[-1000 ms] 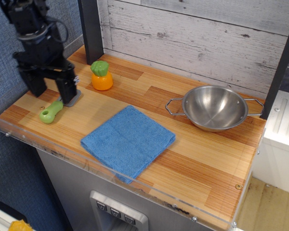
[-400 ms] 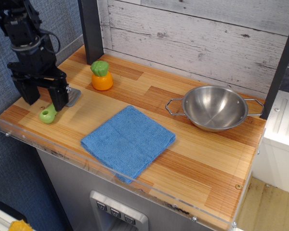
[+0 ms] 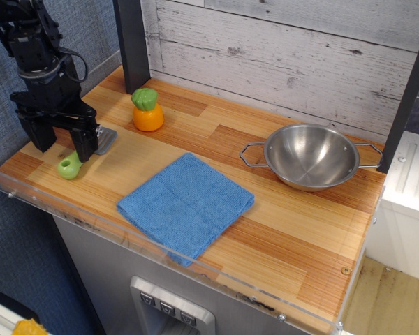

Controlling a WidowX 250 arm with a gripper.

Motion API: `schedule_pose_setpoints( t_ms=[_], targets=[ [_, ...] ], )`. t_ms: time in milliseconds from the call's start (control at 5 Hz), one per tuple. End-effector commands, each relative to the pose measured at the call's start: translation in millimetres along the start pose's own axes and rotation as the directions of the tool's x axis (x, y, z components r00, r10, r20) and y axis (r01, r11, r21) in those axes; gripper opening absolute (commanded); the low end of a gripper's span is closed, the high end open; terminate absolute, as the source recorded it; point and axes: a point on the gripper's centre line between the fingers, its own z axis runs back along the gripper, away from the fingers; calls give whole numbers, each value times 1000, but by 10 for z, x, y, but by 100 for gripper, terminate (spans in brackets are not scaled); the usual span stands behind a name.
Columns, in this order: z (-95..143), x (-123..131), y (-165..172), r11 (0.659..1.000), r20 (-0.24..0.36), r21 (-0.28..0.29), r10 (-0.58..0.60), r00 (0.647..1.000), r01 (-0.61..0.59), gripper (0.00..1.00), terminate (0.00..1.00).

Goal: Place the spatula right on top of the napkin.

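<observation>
The spatula needs to go right on top of the napkin (image 3: pixel 186 204), so my gripper should grab it by its lime-green handle (image 3: pixel 71 165) next.
The spatula (image 3: pixel 70 166) lies on the wooden counter at the far left, its lime-green handle end with the hole toward the front edge and its grey blade (image 3: pixel 105 140) toward the back. My black gripper (image 3: pixel 60 148) hangs low over it, open, with one finger (image 3: pixel 83 143) right of the handle and the other on its left; the handle's middle is hidden behind it. I cannot tell whether the fingers touch it. The blue napkin (image 3: pixel 186 204) lies flat in the middle front of the counter, well to the right of the gripper.
An orange toy with a green top (image 3: pixel 146 109) stands just behind and right of the spatula. A steel bowl (image 3: pixel 311 155) with two handles sits at the back right. A clear acrylic rim (image 3: pixel 160 251) runs along the front edge. A dark post (image 3: pixel 131 42) stands at the back left.
My gripper has moved left and down toward the front, from over the blade end to straddling the handle. The spatula and the napkin have stayed in place.
</observation>
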Motion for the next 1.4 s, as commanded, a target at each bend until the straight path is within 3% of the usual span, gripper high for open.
schedule_pose_setpoints(
  t_ms=[0, 200, 400, 600, 800, 1000, 1200],
  targets=[
    [-100, 13, -43, 1000, -11, -6, -19, 1000, 19, 100, 0],
    [-131, 19, -72, 999, -21, -2, -34, 999, 34, 100, 0],
    [-139, 11, -88, 1000, -17, -12, -23, 1000, 23, 0, 0],
    [-89, 6, -90, 1000, -10, -22, -21, 1000, 21, 0, 0],
    [144, 26, -170, 999, -22, -30, 17, 1000, -18, 0, 0],
    [434, 20, -358, 994, -44, -101, 44, 998, -48, 0, 0],
    [686, -3, -702, 996, -57, -77, 47, 997, -51, 0, 0]
  ],
)
